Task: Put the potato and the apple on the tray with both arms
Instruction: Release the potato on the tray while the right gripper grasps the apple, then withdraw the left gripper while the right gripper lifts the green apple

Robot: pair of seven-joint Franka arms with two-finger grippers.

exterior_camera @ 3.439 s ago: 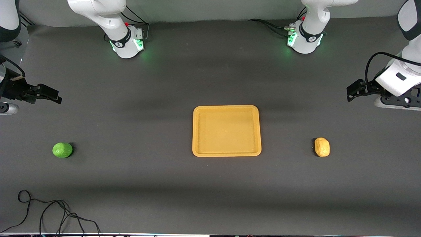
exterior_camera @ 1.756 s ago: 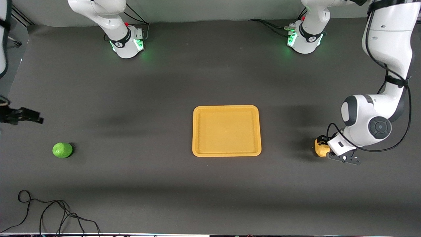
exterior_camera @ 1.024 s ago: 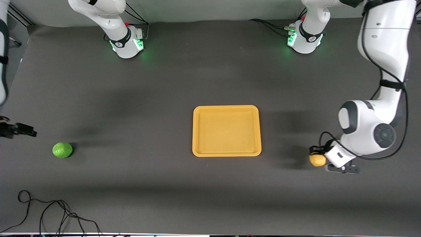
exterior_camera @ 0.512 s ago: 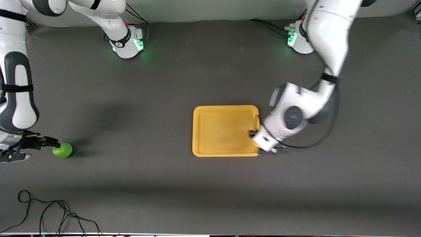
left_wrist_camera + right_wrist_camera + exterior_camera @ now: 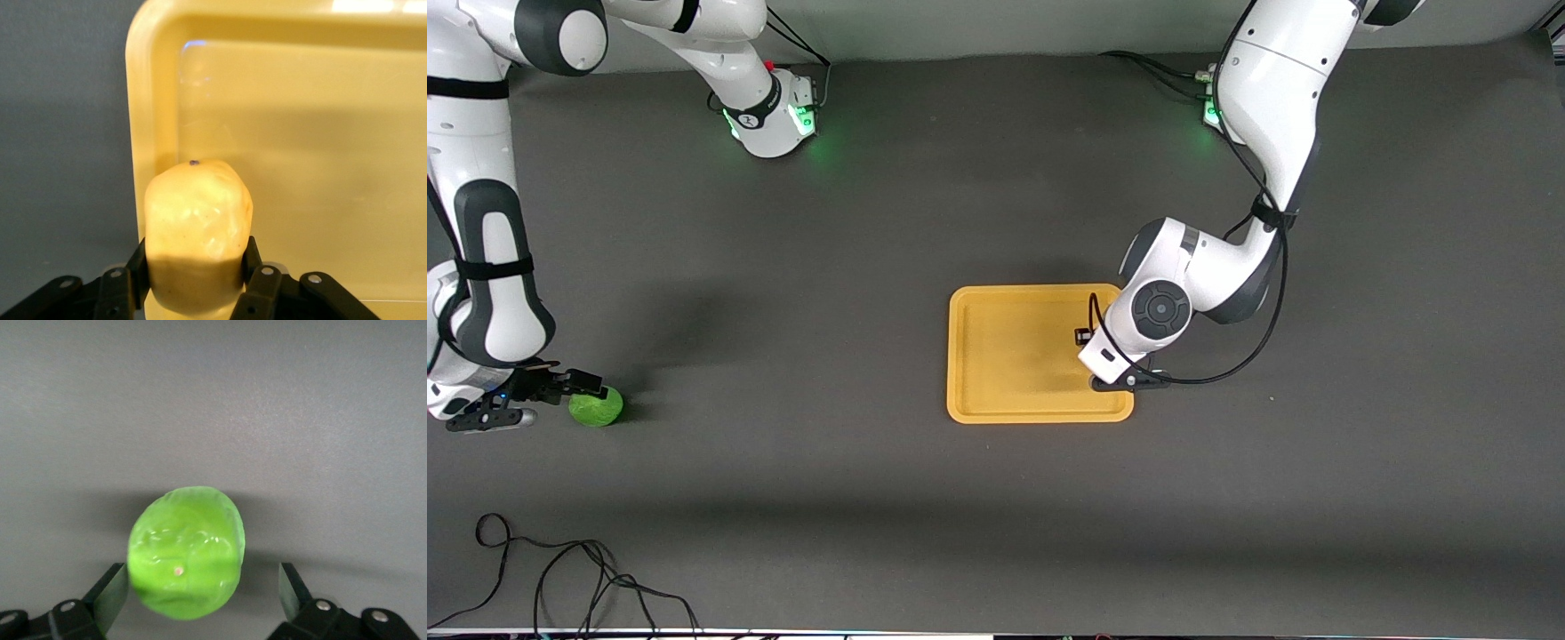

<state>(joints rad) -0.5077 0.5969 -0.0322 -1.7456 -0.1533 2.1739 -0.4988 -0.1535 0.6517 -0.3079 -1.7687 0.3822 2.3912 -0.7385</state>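
Next, my right gripper grabs the green apple (image 5: 598,408) by its round sides. Then my right gripper sets the apple on the orange-yellow tray (image 5: 996,356).
The orange-yellow tray (image 5: 996,356) lies mid-table. My left gripper (image 5: 1089,347) is over the tray's end toward the left arm. In the left wrist view the left gripper (image 5: 193,263) is shut on the yellow-tan potato (image 5: 197,227), with the tray's rim and floor (image 5: 320,133) under it. The wrist hides the potato in the front view. The green apple (image 5: 598,408) rests on the table at the right arm's end. My right gripper (image 5: 585,393) is low at it. In the right wrist view the apple (image 5: 187,550) lies between the open fingers of the right gripper (image 5: 200,590).
A loose black cable (image 5: 560,578) lies at the table's corner nearest the front camera, at the right arm's end. The right arm's base (image 5: 769,111) stands along the edge farthest from the front camera. The table is covered in dark grey cloth.
My left gripper took the potato off the table at its end and carried it over the tray. My right gripper came down and now straddles the apple, which has not moved.
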